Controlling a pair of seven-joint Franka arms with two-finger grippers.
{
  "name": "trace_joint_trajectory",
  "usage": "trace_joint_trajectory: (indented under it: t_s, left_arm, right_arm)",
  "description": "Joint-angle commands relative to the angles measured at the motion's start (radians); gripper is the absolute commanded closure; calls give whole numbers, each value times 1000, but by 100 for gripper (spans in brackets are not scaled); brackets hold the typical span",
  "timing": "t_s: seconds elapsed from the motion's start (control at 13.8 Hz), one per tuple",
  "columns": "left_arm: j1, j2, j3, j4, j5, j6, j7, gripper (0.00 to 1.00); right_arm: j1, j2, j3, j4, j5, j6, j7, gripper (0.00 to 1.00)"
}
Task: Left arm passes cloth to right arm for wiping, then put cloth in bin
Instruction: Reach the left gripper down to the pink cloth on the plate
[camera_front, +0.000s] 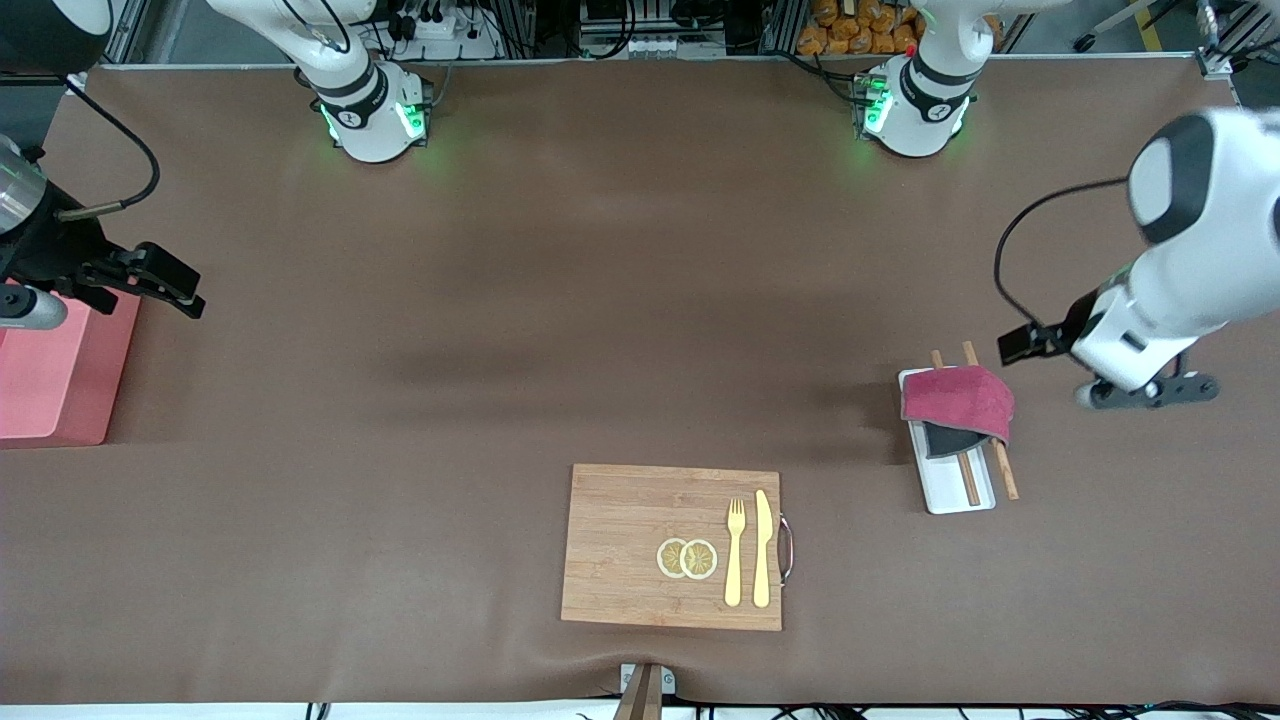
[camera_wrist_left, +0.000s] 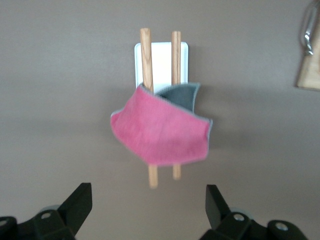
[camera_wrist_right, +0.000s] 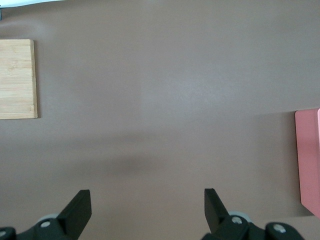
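I need to grab the cloth by its pink part (camera_front: 955, 373) with my left gripper next. Then another part (camera_front: 953, 440) of the cloth stays free for my right gripper to grab.
The crimson cloth (camera_front: 958, 402) lies folded, with some grey reverse showing, over two wooden sticks (camera_front: 1003, 470) on a narrow white tray (camera_front: 955, 492). In the left wrist view the cloth (camera_wrist_left: 160, 132) is ahead of my left gripper (camera_wrist_left: 149, 210), which is open and empty. In the front view the left gripper (camera_front: 1150, 390) hangs over the table beside the cloth, toward the left arm's end. My right gripper (camera_front: 175, 290) is open and empty (camera_wrist_right: 147, 210), over the table beside the pink bin (camera_front: 60, 380). The bin's edge (camera_wrist_right: 309, 155) shows in the right wrist view.
A wooden cutting board (camera_front: 640, 545) lies near the front edge with two lemon slices (camera_front: 687, 558), a fork (camera_front: 735, 550) and a knife (camera_front: 762, 548). Its corner shows in both wrist views (camera_wrist_left: 309, 75) (camera_wrist_right: 17, 80).
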Motion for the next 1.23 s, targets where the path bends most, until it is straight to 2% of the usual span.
trace_joint_trajectory:
  t_s: [0.0, 0.07, 0.22, 0.36, 0.8, 1.09, 1.16]
  left_arm:
    - [1, 91, -2, 13, 15, 75, -34, 0]
    - [4, 122, -2, 13, 15, 97, -34, 0]
    - [2, 165, 0, 13, 17, 132, -36, 15]
    - [7, 176, 3, 12, 17, 140, -36, 23]
    - [43, 197, 6, 10, 30, 135, -30, 31]
    - [39, 205, 6, 12, 30, 134, -34, 49]
    - [37, 203, 6, 12, 30, 134, -34, 50]
  right_arm:
    - [-4, 8, 3, 1, -3, -9, 19, 0]
    - [3, 9, 3, -1, -5, -13, 26, 0]
    - [6, 12, 4, -1, -8, -25, 101, 0]
    - [16, 12, 6, -1, -10, -25, 115, 0]
    - [20, 29, 7, -2, -5, -27, 187, 0]
    - [28, 39, 7, -2, 6, -47, 247, 0]
    - [31, 42, 7, -2, 6, -47, 249, 0]
